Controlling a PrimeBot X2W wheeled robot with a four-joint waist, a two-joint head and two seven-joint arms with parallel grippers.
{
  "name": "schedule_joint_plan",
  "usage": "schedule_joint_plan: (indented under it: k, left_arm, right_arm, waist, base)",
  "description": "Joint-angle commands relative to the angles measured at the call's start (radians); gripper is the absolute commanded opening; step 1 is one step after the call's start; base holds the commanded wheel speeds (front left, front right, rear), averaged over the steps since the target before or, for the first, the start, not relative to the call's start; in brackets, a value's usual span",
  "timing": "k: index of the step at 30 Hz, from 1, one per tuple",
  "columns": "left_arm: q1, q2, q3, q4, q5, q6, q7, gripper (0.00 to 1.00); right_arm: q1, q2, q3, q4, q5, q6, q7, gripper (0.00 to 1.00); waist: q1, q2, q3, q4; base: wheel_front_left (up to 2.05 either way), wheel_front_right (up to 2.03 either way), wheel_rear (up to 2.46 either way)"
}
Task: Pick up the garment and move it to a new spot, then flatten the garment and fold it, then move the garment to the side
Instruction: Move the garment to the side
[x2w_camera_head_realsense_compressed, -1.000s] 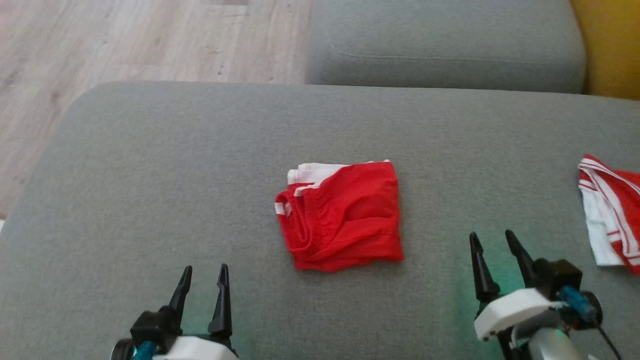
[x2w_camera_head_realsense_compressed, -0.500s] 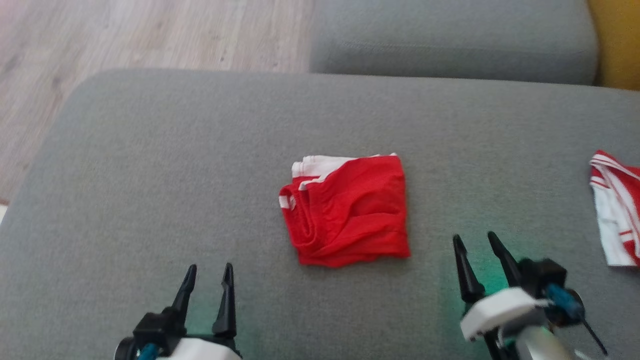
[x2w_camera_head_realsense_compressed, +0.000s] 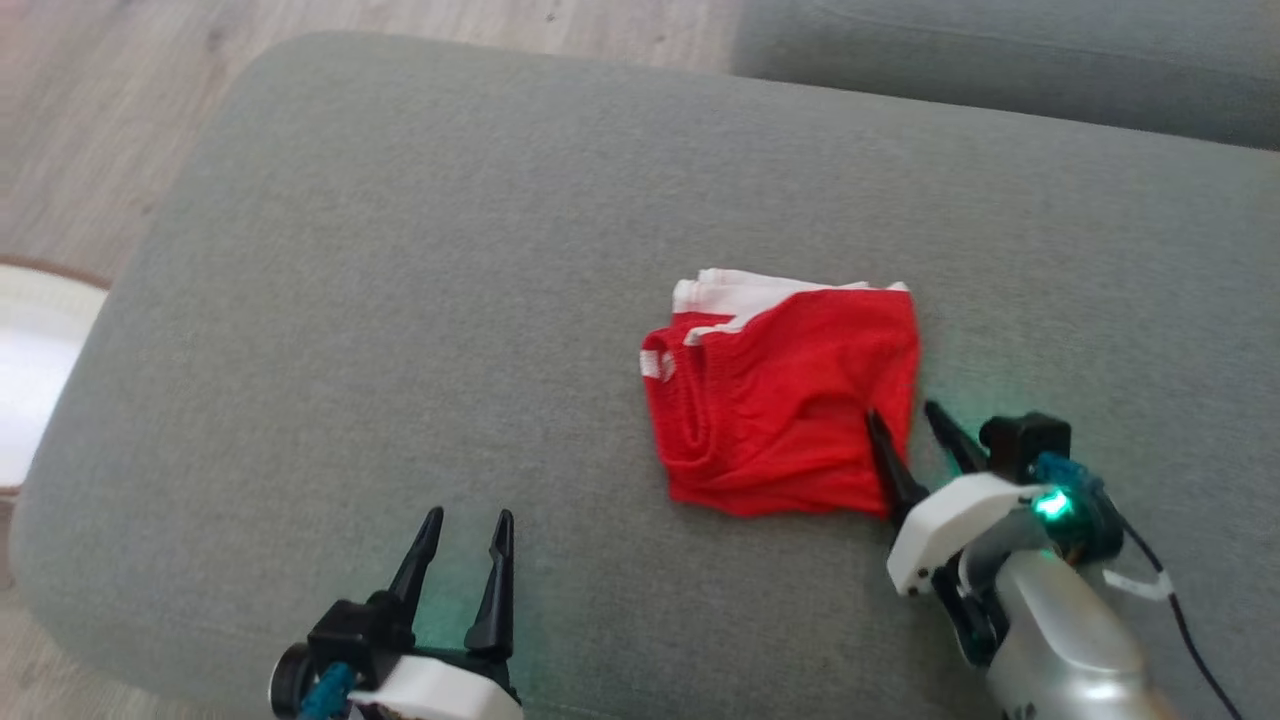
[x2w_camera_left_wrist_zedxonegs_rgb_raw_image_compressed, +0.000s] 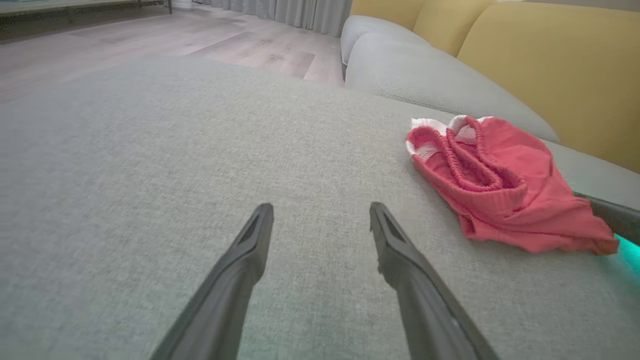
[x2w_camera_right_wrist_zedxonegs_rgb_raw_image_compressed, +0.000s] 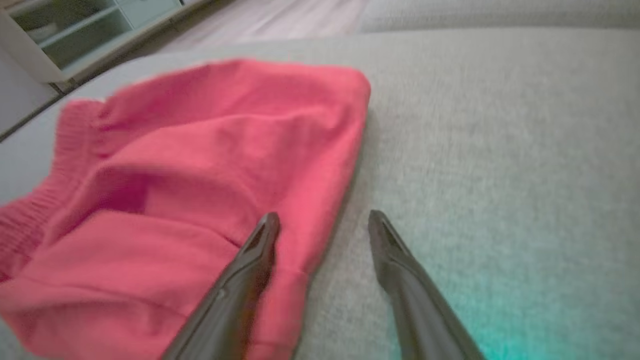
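Observation:
My right gripper pinches the folded garment (x2w_camera_head_realsense_compressed: 785, 400) by its smooth folded edge (x2w_camera_head_realsense_compressed: 900, 382) next, to shift the garment to the side.
A folded red garment (x2w_camera_head_realsense_compressed: 785, 400) with white trim lies on the grey sofa cushion (x2w_camera_head_realsense_compressed: 400, 300); it also lies at the right of the left wrist view (x2w_camera_left_wrist_zedxonegs_rgb_raw_image_compressed: 495, 185) and at the left of the right wrist view (x2w_camera_right_wrist_zedxonegs_rgb_raw_image_compressed: 190, 190). My right gripper (x2w_camera_head_realsense_compressed: 905, 425) stands open at the garment's right edge: one finger is over the red cloth, the other over bare cushion, as the right wrist view (x2w_camera_right_wrist_zedxonegs_rgb_raw_image_compressed: 322, 222) confirms. The garment's edge is between its fingers. My left gripper (x2w_camera_head_realsense_compressed: 468, 525) is open over bare cushion, well left of the garment (x2w_camera_left_wrist_zedxonegs_rgb_raw_image_compressed: 320, 212).
The cushion's left edge drops to a pale wood floor (x2w_camera_head_realsense_compressed: 90, 120), where a white round object (x2w_camera_head_realsense_compressed: 30, 360) sits. Another grey cushion (x2w_camera_head_realsense_compressed: 1000, 60) lies behind, and yellow backrests (x2w_camera_left_wrist_zedxonegs_rgb_raw_image_compressed: 550, 55) rise beyond it.
The head camera has shifted, so the whole scene sits differently. My right gripper has moved forward and left to the garment's right edge. The left gripper keeps its pose.

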Motion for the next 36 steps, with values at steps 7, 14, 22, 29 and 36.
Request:
schedule_joint_plan:
  k: [7, 14, 22, 29, 36]
  left_arm:
    - [-0.041, 0.003, 0.024, -0.014, -0.029, 0.007, -0.010, 1.00]
    - [-0.040, 0.003, 0.039, -0.018, -0.040, 0.003, -0.010, 1.00]
    - [-0.082, 0.003, 0.011, -0.035, -0.082, 0.005, -0.010, 1.00]
    - [-0.167, 0.003, -0.063, -0.038, -0.081, 0.001, -0.010, 1.00]
    - [-0.177, 0.003, -0.075, -0.032, -0.082, 0.008, -0.010, 1.00]
  right_arm:
    - [-0.036, 0.001, 0.033, 0.097, 0.005, -0.001, -0.020, 0.00]
    - [-0.034, 0.001, 0.024, 0.119, 0.037, -0.001, -0.059, 0.00]
    - [-0.032, 0.001, 0.159, 0.072, 0.125, -0.001, -0.062, 0.00]
    - [-0.033, 0.001, 0.199, 0.050, 0.134, -0.001, -0.063, 0.00]
    - [-0.089, 0.001, 0.166, 0.037, 0.096, -0.001, -0.066, 0.00]
  waist:
    - [-0.0002, 0.0000, -0.011, -0.012]
    - [-0.0002, 0.0000, -0.050, -0.157]
    - [-0.0002, 0.0000, -0.039, -0.471]
    - [-0.0002, 0.0000, -0.008, -0.608]
    - [-0.0002, 0.0000, 0.029, -0.640]
  base:
    - [0.00, 0.00, 0.00]
    - [0.00, 0.00, 0.00]
    - [0.00, 0.00, 0.00]
    - [0.00, 0.00, 0.00]
    - [0.00, 0.00, 0.00]
